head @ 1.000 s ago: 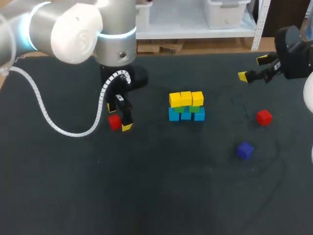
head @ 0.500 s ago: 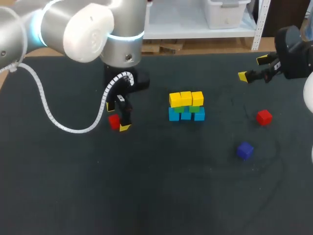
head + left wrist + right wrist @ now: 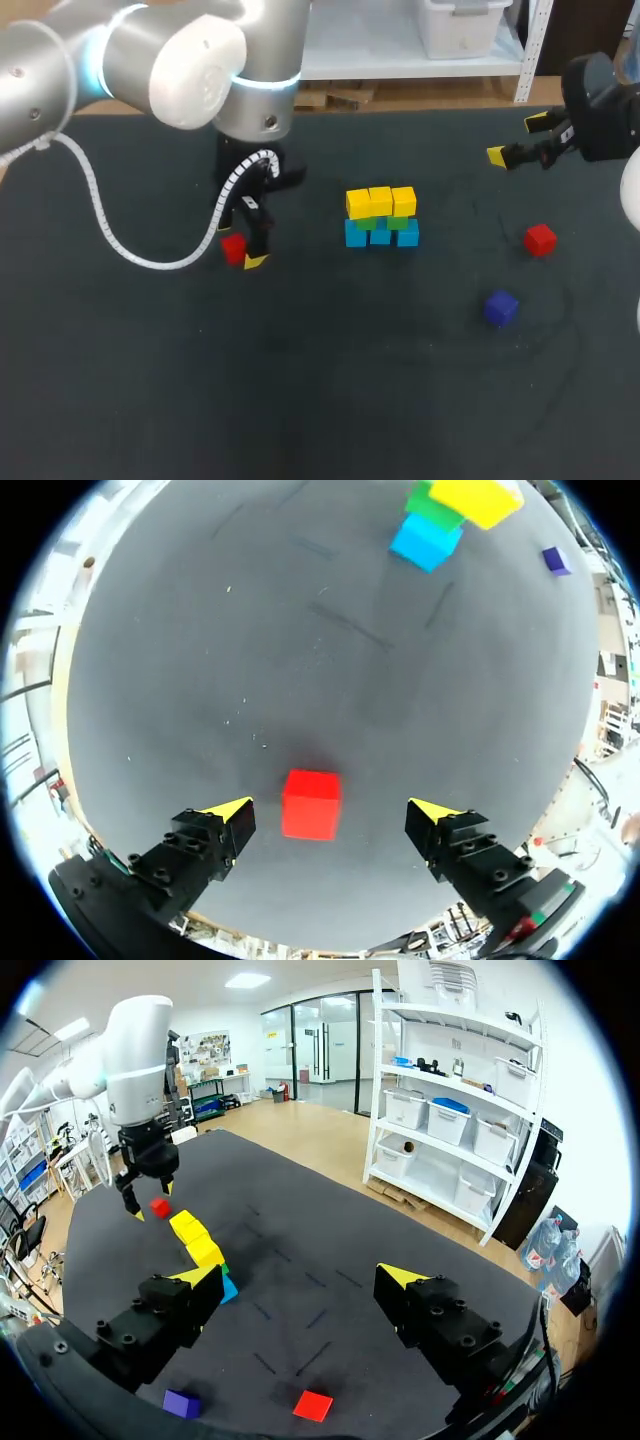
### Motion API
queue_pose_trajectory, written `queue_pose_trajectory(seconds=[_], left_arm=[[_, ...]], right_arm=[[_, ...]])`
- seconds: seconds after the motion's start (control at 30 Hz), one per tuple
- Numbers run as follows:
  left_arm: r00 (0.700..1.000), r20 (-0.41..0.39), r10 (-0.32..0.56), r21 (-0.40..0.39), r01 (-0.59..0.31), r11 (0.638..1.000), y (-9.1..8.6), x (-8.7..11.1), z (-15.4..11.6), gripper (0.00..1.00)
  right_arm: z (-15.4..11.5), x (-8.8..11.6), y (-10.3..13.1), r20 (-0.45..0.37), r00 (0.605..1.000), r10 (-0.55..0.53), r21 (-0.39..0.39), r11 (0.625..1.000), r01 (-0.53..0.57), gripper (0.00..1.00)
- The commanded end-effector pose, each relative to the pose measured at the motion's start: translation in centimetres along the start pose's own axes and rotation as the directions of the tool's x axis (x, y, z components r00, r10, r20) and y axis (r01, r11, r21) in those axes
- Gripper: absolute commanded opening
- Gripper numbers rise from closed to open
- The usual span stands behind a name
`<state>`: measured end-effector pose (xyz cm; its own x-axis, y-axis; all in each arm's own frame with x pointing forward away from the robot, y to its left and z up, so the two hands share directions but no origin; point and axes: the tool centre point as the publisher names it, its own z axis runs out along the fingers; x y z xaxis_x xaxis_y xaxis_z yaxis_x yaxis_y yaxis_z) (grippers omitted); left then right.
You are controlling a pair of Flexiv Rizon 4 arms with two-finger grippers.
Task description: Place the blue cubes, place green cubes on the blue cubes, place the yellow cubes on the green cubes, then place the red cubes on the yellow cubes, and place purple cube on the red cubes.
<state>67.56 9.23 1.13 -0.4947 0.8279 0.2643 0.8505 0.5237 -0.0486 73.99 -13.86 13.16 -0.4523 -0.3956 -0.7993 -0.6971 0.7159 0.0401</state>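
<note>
Next, my left gripper grabs the red cube below it by two opposite sides, and the cube's bottom stays free to rest on the yellow cubes.
A stack stands mid-table: a row of blue cubes [image 3: 380, 235], green cubes [image 3: 385, 223] on them, yellow cubes [image 3: 380, 201] on top. My left gripper [image 3: 244, 243] hangs open over a red cube [image 3: 233, 248], which lies on the table between its fingers [image 3: 310, 804] without touching them. A second red cube [image 3: 540, 239] and a purple cube [image 3: 501, 307] rest at the right. My right gripper [image 3: 520, 140] hovers open and empty at the far right, above the table; in its wrist view the red cube [image 3: 313, 1405] and purple cube [image 3: 182, 1403] lie below it.
The dark table mat [image 3: 320, 380] spreads wide in front of the stack. The left arm's white cable [image 3: 100, 230] loops low over the table's left part.
The left arm has shifted slightly right and its gripper has come down lower over the red cube. The right arm and all cubes have stayed put.
</note>
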Motion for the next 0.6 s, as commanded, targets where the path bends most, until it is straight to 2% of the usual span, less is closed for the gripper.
queue_pose_trajectory(seconds=[0.03, 0.23, 0.27, 0.3, 0.37, 0.4, 0.43, 0.6], left_arm=[[1.0, -0.018, -0.016, 0.014, 0.016, 1.0, 0.65, -0.34, 0.27, 1.0], [0.999, -0.02, -0.026, 0.012, 0.026, 1.0, 0.68, -0.27, 0.28, 1.0], [0.999, -0.021, -0.028, 0.01, 0.028, 1.0, 0.68, -0.26, 0.27, 0.88], [0.999, -0.023, -0.031, 0.008, 0.031, 0.999, 0.68, -0.25, 0.25, 0.55], [0.999, -0.033, -0.037, 0.007, 0.037, 0.999, 0.7, -0.13, 0.22, 0.31], [0.999, -0.034, -0.037, 0.006, 0.037, 0.999, 0.7, -0.06, 0.23, 0.13], [0.998, -0.039, -0.038, 0.003, 0.038, 0.999, 0.69, -0.03, 0.21, 0.0], [0.997, -0.052, -0.049, -0.004, 0.049, 0.999, 0.74, 0.17, 0.18, 0.0]], right_arm=[[-0.02, 0.07, -0.11, 0.004, 1.0, -0.001, -0.006, 1.0, 0.001, 1.0], [-0.02, 0.07, -0.11, 0.004, 1.0, -0.001, -0.006, 1.0, 0.001, 1.0], [-0.02, 0.07, -0.11, 0.004, 1.0, -0.001, -0.006, 1.0, 0.001, 1.0], [-0.02, 0.07, -0.11, 0.004, 1.0, -0.001, -0.006, 1.0, 0.001, 1.0], [-0.02, 0.07, -0.11, 0.004, 1.0, -0.001, -0.006, 1.0, 0.001, 1.0], [-0.02, 0.07, -0.11, 0.004, 1.0, -0.001, -0.006, 1.0, 0.001, 1.0], [-0.02, 0.07, -0.11, 0.004, 1.0, -0.001, -0.006, 1.0, 0.001, 1.0], [-0.02, 0.07, -0.11, 0.004, 1.0, -0.001, -0.006, 1.0, 0.001, 1.0]])
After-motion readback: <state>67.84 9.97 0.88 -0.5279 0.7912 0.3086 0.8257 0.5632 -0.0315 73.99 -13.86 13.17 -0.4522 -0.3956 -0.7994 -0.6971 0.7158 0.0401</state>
